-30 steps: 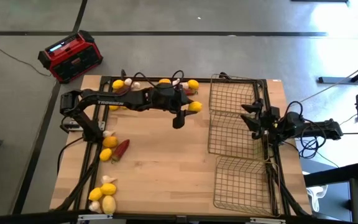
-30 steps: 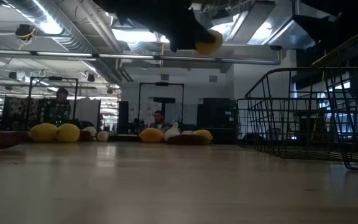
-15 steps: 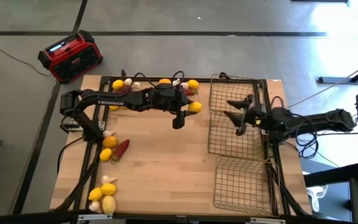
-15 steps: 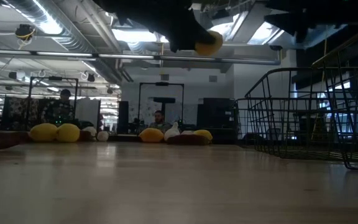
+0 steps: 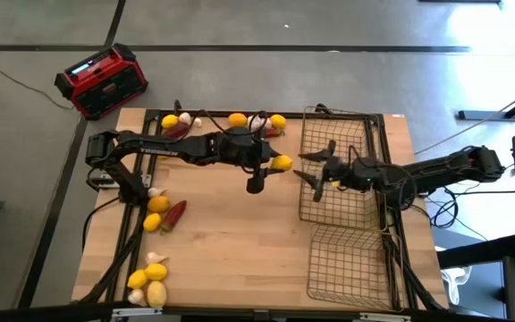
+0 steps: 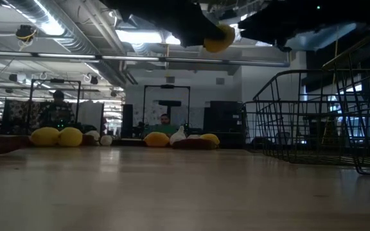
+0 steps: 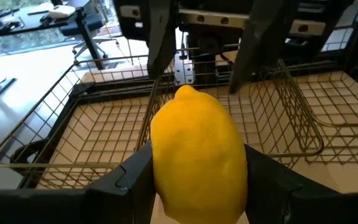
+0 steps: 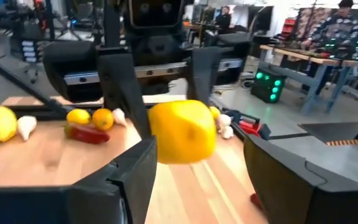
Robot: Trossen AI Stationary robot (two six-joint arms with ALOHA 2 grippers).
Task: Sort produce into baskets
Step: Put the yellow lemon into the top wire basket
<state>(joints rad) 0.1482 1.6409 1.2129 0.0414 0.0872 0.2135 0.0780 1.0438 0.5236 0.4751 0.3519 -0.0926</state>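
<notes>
The right gripper grabs the lemon by its end that sticks out next, since my left gripper's fingers cover the lemon's long sides.
A yellow lemon hangs high over the table's middle, just left of the baskets, with my left gripper shut on it. My right gripper reaches in from the table's right and stands open a short way from the lemon, facing it, fingers spread to either side without touching. Three wire baskets stand in a row along the right side: far, middle and near. The right arm stretches over the far and middle ones. In the low view the lemon shows at the top, well above the tabletop. My left gripper pinches the lemon's two long sides between its two fingers. The fingers come nearly level from the table's left and lie along the lemon. Its pointed end sticks out ahead toward the baskets. The lemon is lifted clear of the table.
Lemons, garlic bulbs and a red chili lie along the far edge. More produce sits by the left edge and at the near left corner. A red-and-black radio stands on the floor beyond the far left corner.
My right gripper has swung out from the table's right edge toward the left, across the baskets, up to the held lemon, rolling as it went and staying open. The lemon stays aloft in my left gripper.
</notes>
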